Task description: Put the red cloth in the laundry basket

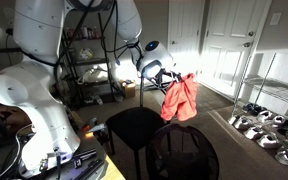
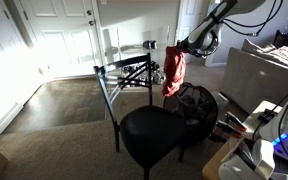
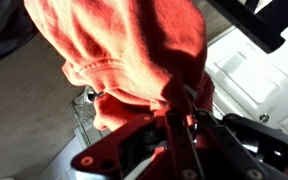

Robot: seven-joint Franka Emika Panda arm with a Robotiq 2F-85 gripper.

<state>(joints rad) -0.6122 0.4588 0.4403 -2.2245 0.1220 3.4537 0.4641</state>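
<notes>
My gripper should keep holding the red cloth and move about 17 cm across, over the basket's opening, before it lets go, because the cloth's lower edge ends short of the basket's far rim.
The red cloth hangs in the air from my gripper, which is shut on its top edge. In both exterior views the cloth dangles above the dark mesh laundry basket, which stands on the floor beside a black chair; the basket also shows in an exterior view. In the wrist view the cloth fills most of the picture, bunched between the gripper fingers. The basket is partly visible at the top left edge of the wrist view.
A black round-seat chair stands close to the basket. A metal frame rack is behind it. White doors and a wire shelf with shoes line the wall. A sofa stands at the side.
</notes>
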